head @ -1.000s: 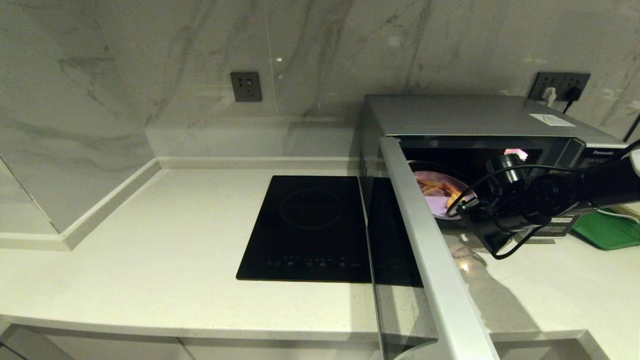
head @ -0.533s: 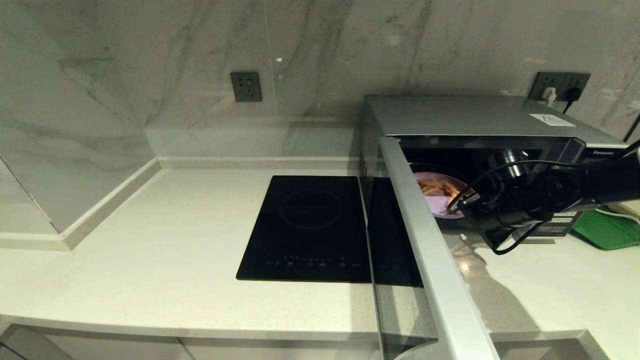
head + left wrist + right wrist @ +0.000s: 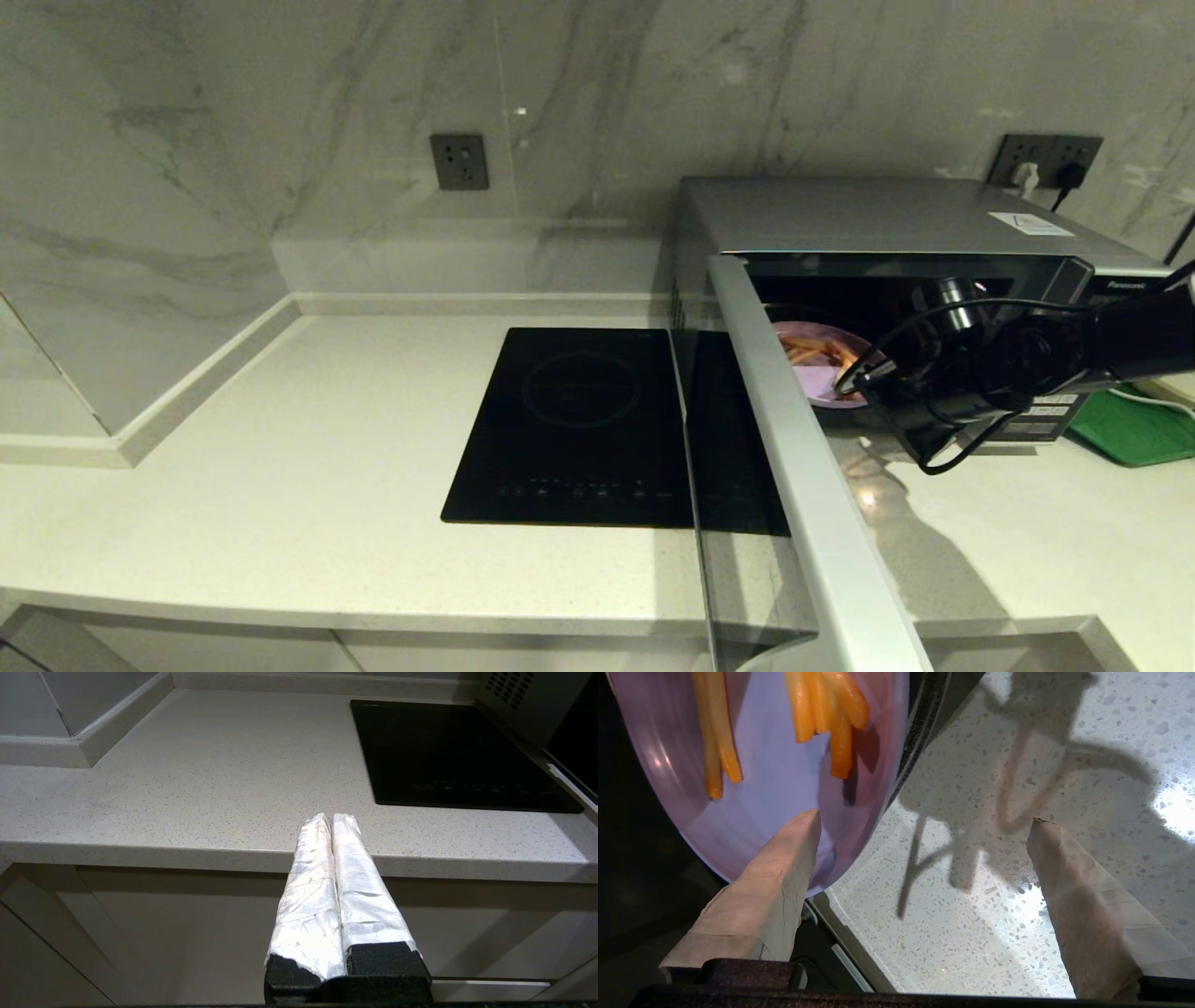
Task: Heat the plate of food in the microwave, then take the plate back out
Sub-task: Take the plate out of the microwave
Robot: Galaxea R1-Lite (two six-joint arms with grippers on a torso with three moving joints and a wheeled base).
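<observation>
My right gripper closes on the lilac plate now. Fingers straddle the plate's near rim, one low inside, one beyond over the counter, so closing would catch it.
The silver microwave (image 3: pixel 868 219) stands at the right with its door (image 3: pixel 794 448) swung wide open toward me. Inside, near the front of the cavity, lies the lilac plate of food (image 3: pixel 822 369) with orange sticks (image 3: pixel 826 714) on it. My right gripper (image 3: pixel 924 816) is open at the cavity's mouth. One finger (image 3: pixel 784 868) lies over the plate's (image 3: pixel 775 779) near rim, the other (image 3: pixel 1069 877) over the speckled counter. In the head view the wrist hides the fingers. My left gripper (image 3: pixel 331 817) is shut and empty, parked higher than the counter's surface.
A flat black induction cooktop (image 3: pixel 579 420) is set in the counter just left of the open door. A green tray (image 3: pixel 1134 429) lies right of the microwave. The marble wall (image 3: pixel 373 140) with sockets runs along the back.
My right wrist has risen slightly and edged to the right. The plate and the door have not moved.
</observation>
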